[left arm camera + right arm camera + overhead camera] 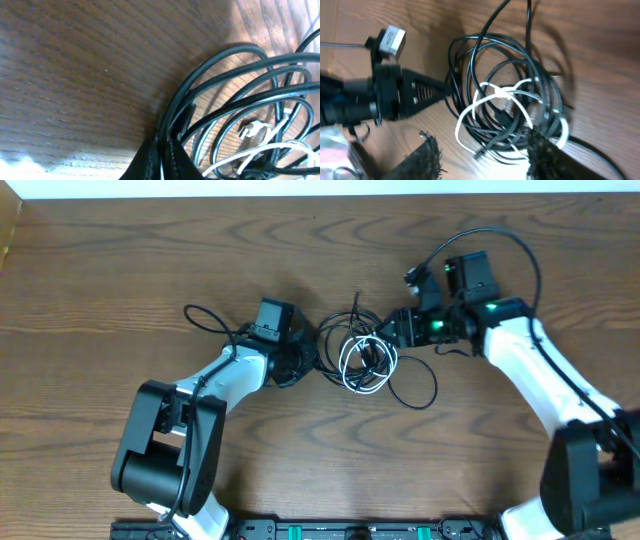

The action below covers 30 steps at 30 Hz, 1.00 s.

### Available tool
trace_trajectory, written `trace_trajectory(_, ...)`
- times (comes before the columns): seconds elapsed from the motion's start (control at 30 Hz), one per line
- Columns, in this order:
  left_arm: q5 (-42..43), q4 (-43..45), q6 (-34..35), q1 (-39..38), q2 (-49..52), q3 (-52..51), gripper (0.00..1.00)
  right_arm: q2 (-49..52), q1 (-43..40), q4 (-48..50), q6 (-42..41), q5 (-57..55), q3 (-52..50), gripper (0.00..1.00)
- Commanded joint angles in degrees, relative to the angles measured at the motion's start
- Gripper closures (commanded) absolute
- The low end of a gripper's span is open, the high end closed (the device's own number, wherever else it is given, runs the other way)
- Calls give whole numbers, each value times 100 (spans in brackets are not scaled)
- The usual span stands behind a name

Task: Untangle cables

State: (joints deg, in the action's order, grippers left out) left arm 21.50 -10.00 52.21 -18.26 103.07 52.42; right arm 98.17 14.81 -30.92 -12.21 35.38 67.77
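Note:
I will grab the white cord (470,110) next with my right gripper by its exposed loop (501,94), opposite the left gripper's black cord. This is to untangle the cables.
The cables lie in one tangle (365,355) at the table's middle: black cords in overlapping loops (520,65) with a white cord (470,110) wound through them. One black loop trails toward the front right (415,395). My left gripper (300,360) is at the tangle's left edge, shut on a black cord (200,82); its fingers (162,160) pinch the strand. A white plug (248,131) shows inside the loops. My right gripper (395,332) is open above the tangle's right edge, its fingers (485,160) about half spread and touching none of the cords.
The table (100,270) is brown wood. A thin black wire loop (205,318) hangs by the left wrist, and a thicker black wire (500,235) arcs over the right wrist. The left arm's gripper shows in the right wrist view (395,95).

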Motion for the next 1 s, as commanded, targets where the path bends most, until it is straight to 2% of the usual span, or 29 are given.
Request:
trace_trajectory(0.0, -444, -28, -136, -101, 11, -46, 92, 52, 186, 92, -1202, 223, -4, 47)
trace_trajectory(0.07, -511, -26, -133, -127, 11, -46, 92, 50, 258, 164, -2105, 146, -4, 47)
trace_trajectory(0.17, -605, -26, -133, -144, 11, -46, 92, 52, 323, 160, -3733, 68, -4, 63)
trace_trajectory(0.2, -619, -28, -133, -144, 11, -46, 92, 52, 343, 160, -4105, 11, -4, 64)
trace_trajectory(0.23, -616, -26, -133, -144, 11, -46, 92, 55, 398, 151, -4719, -258, -4, 60)
trace_trajectory(0.3, -616, -28, -133, -144, 11, -46, 92, 87, 498, 131, -5305, -754, -4, 56)
trace_trajectory(0.47, -614, -31, -136, -144, 11, -46, 92, 262, 800, 144, -6406, -1510, -4, 62)
trace_trajectory(0.73, -616, -326, -138, -144, 11, -46, 92, 621, 1005, 439, -7193, -2164, -4, 63)
trace_trajectory(0.97, -616, -474, -140, -144, 11, -46, 92, 986, 1051, 787, -7305, -2179, -4, 64)
